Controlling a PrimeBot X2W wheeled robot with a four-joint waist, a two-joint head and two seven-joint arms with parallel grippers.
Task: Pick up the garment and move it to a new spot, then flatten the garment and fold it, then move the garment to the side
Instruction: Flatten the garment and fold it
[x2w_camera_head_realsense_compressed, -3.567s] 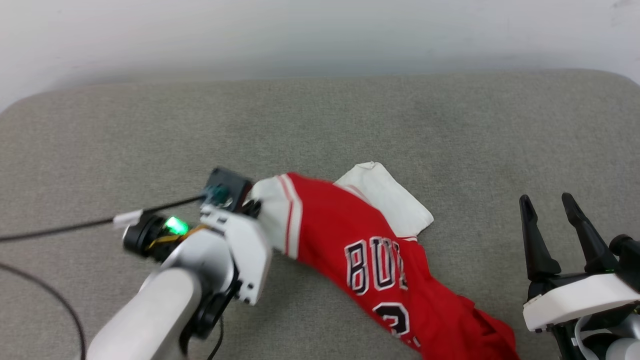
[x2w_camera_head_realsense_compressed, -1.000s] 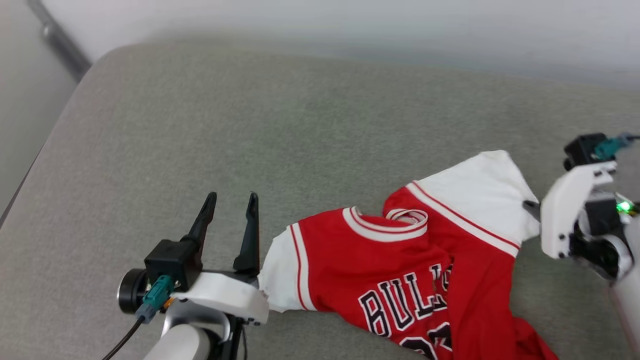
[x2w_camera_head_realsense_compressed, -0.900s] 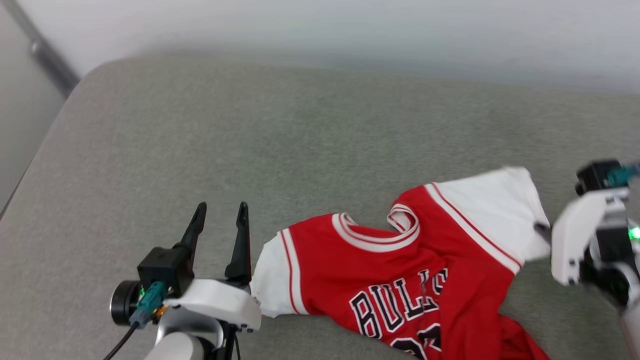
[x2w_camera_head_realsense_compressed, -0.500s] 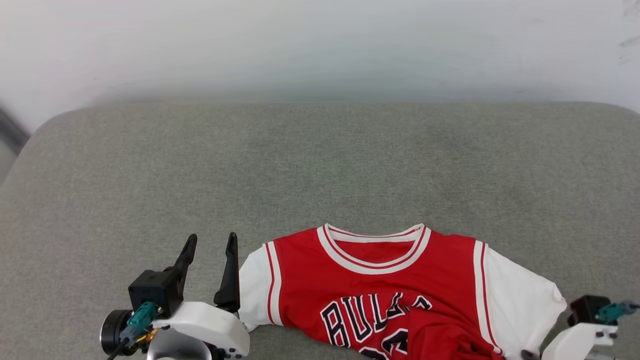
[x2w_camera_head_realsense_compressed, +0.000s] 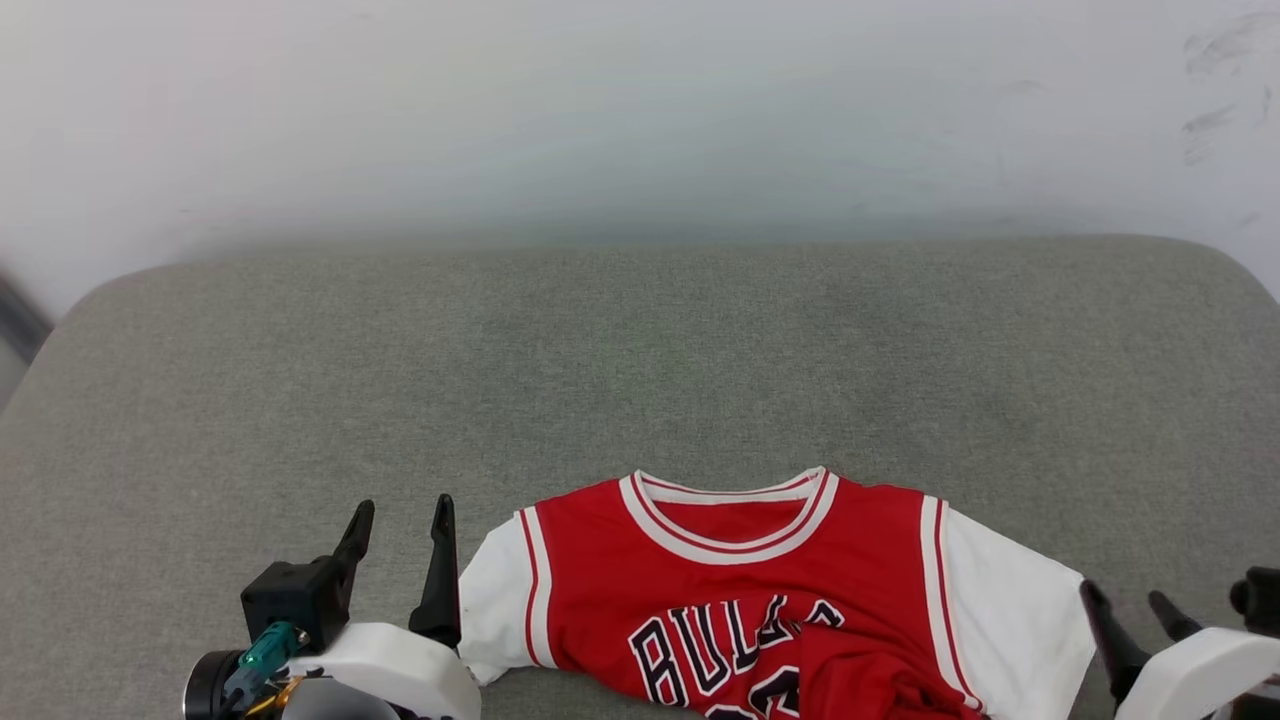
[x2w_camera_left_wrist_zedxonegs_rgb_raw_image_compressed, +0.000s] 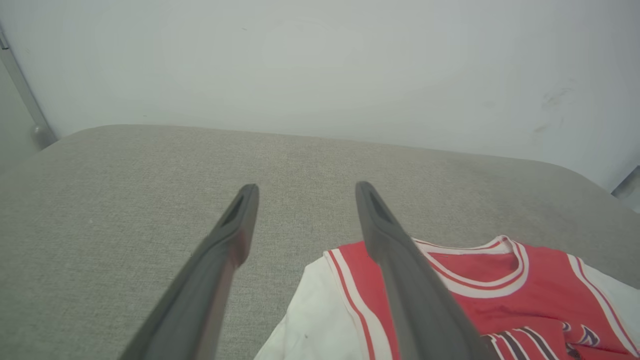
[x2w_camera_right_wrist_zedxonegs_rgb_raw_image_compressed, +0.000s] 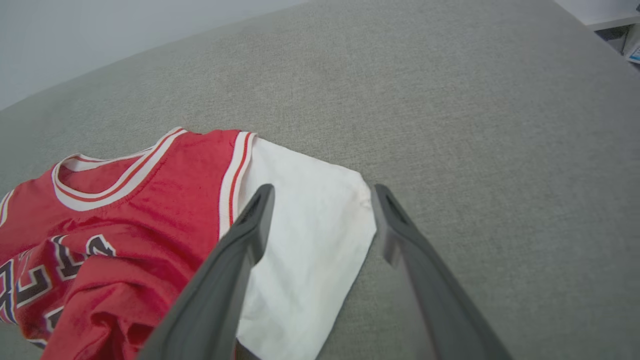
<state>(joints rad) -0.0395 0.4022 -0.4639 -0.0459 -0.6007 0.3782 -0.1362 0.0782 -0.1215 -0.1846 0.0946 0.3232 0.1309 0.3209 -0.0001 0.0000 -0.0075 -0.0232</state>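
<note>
The white sleeve (x2w_camera_head_realsense_compressed: 1010, 600) lies spread flat on the cushion. So the right gripper pinches the garment by that sleeve's thin outer edge (x2w_camera_head_realsense_compressed: 1084, 606) next.
The garment (x2w_camera_head_realsense_compressed: 760, 570), a red jersey with white sleeves and black lettering, lies face up at the near edge of the grey cushion (x2w_camera_head_realsense_compressed: 640, 370), collar pointing away from me. Its lower part is bunched over the lettering. My left gripper (x2w_camera_head_realsense_compressed: 400, 512) stands open just left of the left sleeve, holding nothing. In the left wrist view the left gripper (x2w_camera_left_wrist_zedxonegs_rgb_raw_image_compressed: 305, 192) is above the cushion with the garment (x2w_camera_left_wrist_zedxonegs_rgb_raw_image_compressed: 475, 280) to its right. My right gripper (x2w_camera_head_realsense_compressed: 1128, 598) is open beside the right sleeve. In the right wrist view the right gripper (x2w_camera_right_wrist_zedxonegs_rgb_raw_image_compressed: 322, 192) hangs over the edge of the garment's white sleeve (x2w_camera_right_wrist_zedxonegs_rgb_raw_image_compressed: 310, 225), gripping nothing.
A pale wall (x2w_camera_head_realsense_compressed: 640, 120) rises behind the cushion. The cushion's rounded corners show at far left and far right. A grey pipe (x2w_camera_left_wrist_zedxonegs_rgb_raw_image_compressed: 25, 95) runs down the wall at the left.
The right gripper has let go of the white sleeve and now stands open beside it. The jersey has gone from twisted to spread out with its collar away from me. The camera has swung back to centre.
</note>
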